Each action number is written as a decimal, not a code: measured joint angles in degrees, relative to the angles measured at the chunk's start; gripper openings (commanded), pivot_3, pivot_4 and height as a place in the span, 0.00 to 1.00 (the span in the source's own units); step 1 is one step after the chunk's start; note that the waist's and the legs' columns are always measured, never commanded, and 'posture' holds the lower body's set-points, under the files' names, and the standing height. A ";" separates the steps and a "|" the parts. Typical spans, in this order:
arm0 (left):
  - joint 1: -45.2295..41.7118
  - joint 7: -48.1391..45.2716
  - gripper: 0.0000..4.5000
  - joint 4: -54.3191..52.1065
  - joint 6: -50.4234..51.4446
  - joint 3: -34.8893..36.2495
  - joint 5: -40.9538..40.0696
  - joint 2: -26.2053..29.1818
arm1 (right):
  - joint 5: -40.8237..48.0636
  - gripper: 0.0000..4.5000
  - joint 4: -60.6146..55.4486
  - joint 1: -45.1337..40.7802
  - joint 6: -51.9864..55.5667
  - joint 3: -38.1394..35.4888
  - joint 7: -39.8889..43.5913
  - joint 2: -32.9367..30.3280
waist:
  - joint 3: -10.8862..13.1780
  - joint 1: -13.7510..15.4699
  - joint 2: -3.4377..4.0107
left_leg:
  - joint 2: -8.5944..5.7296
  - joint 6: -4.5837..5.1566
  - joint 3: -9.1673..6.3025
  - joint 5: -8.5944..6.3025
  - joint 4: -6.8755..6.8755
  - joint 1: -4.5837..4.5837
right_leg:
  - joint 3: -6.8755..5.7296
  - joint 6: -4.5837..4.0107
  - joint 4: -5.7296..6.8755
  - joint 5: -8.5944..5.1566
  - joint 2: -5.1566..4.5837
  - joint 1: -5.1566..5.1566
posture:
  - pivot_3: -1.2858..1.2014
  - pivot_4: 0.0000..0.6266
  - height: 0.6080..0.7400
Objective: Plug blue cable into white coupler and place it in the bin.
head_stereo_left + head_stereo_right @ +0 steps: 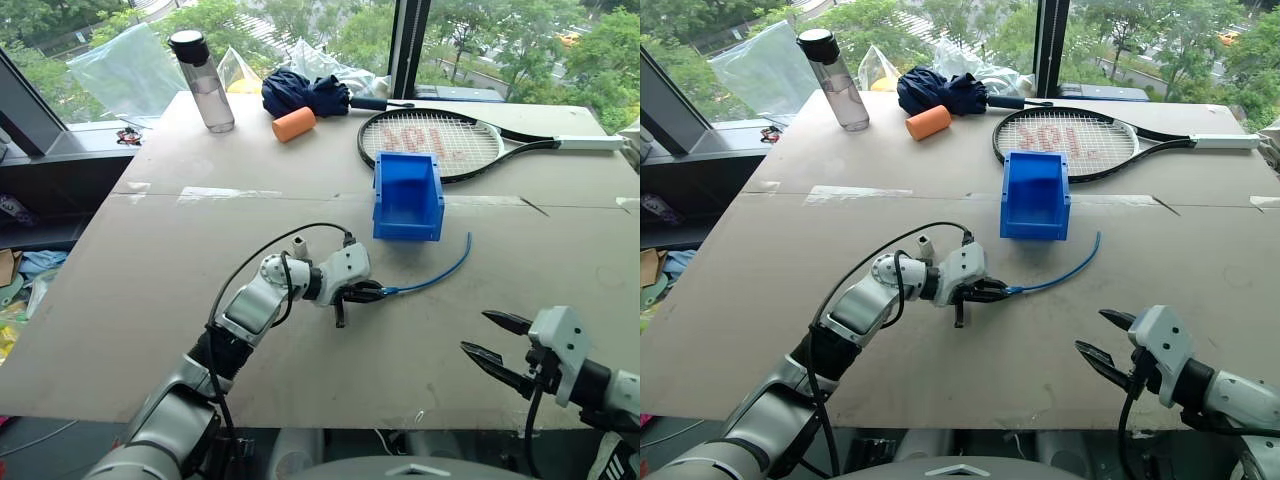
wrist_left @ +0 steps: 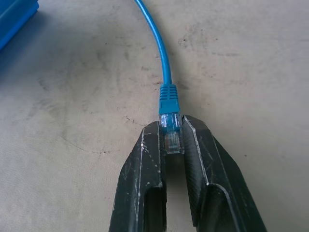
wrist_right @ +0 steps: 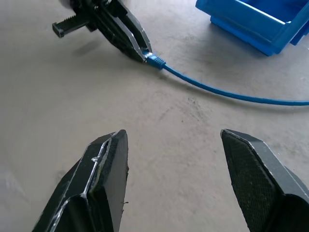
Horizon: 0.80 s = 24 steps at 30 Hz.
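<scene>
The blue cable trails slack and curved (image 1: pixel 450 268) from its plug, so my right gripper should next take hold of it by the stiff boot behind the plug (image 1: pixel 390 291).
The blue cable (image 1: pixel 441 272) lies on the tabletop in a curve just in front of and to the right of the bin (image 1: pixel 407 226). My left gripper (image 1: pixel 379 292) is shut on the cable's clear plug (image 2: pixel 172 131), low over the table; the cable runs away from the fingertips towards the bin. Open and holding nothing, my right gripper (image 1: pixel 492 336) hovers near the table's front right edge, its wrist view looking at the left gripper (image 3: pixel 140 50) and the bin (image 3: pixel 241 26). The white coupler is on the table just behind my left arm's wrist.
At the back of the table lie a tennis racket (image 1: pixel 430 142), a dark blue folded umbrella (image 1: pixel 305 92), an orange cylinder (image 1: pixel 293 124) and a clear water bottle (image 1: pixel 206 88). The table's front edge runs just under both arms.
</scene>
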 measured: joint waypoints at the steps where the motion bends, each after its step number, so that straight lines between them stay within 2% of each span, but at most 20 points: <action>1: 0.88 -0.28 0.01 -1.06 4.36 2.45 -4.08 -0.82 | 2.46 0.68 -0.54 -1.69 2.46 1.21 -1.50 1.53 | 0.01 -0.14 -0.02 | 0.03 0.00 -0.03 0.00 0.00 -0.02 | -0.03 0.00 0.02 0.00 0.00 -0.01 | 0.52 0.24 1.00; 3: 1.58 -0.97 0.01 -5.50 14.60 8.03 -14.23 -1.67 | 10.37 0.68 -1.15 -5.36 8.63 3.56 -4.90 5.36 | 0.03 -0.21 -0.04 | 0.07 0.00 -0.16 0.00 0.01 -0.05 | -0.14 0.01 0.05 0.01 0.00 -0.02 | 0.52 0.24 1.00; 6: 1.59 -0.98 0.01 -11.65 24.64 14.53 -24.23 -0.51 | 20.74 0.68 -1.01 -9.38 14.74 4.35 -9.72 8.98 | 0.02 -0.24 -0.02 | 0.06 0.00 -0.18 0.00 0.00 -0.02 | -0.14 0.00 0.05 0.01 -0.02 0.00 | 0.52 0.24 1.00; 10: 3.34 1.06 0.01 -16.90 33.45 19.77 -33.06 0.61 | 34.47 0.68 -0.23 -16.93 18.57 4.42 -17.88 13.60 | 0.02 -0.27 -0.01 | 0.03 0.00 -0.24 0.00 0.00 -0.03 | -0.13 0.02 0.05 0.01 -0.03 0.00 | 0.52 0.24 1.00; 14: 4.87 4.80 0.01 -20.33 36.60 22.76 -38.03 -0.14 | 49.09 0.68 1.96 -23.07 19.24 4.55 -26.04 14.36 | 0.03 -0.22 -0.03 | 0.01 0.00 -0.27 0.00 0.00 -0.04 | -0.14 0.04 0.04 0.04 -0.06 0.01 | 0.52 0.24 1.00; 15: 4.88 5.90 0.00 -21.18 37.13 23.44 -39.21 -0.37 | 52.22 0.62 2.49 -24.80 19.31 4.89 -27.75 13.76 | 0.03 -0.24 -0.03 | 0.00 0.00 -0.26 0.00 0.00 -0.03 | -0.13 0.04 0.04 0.04 -0.06 0.01 | 0.52 0.24 1.00; 18: 4.99 7.68 0.00 -22.47 37.90 24.53 -41.35 -0.59 | 55.65 0.39 3.86 -27.10 19.66 5.89 -30.26 12.30 | 0.03 -0.25 -0.03 | -0.01 0.00 -0.20 0.00 0.00 -0.04 | -0.16 0.03 0.04 0.03 -0.05 0.00 | 0.52 0.24 1.00; 24: 5.30 10.11 0.00 -23.03 38.85 25.88 -44.22 0.55 | 57.56 0.39 6.37 -30.52 19.54 8.27 -33.20 11.33 | 0.03 -0.39 -0.03 | 0.00 0.00 -0.19 0.00 -0.03 -0.03 | -0.14 0.02 0.04 0.02 -0.02 -0.01 | 0.52 0.24 1.00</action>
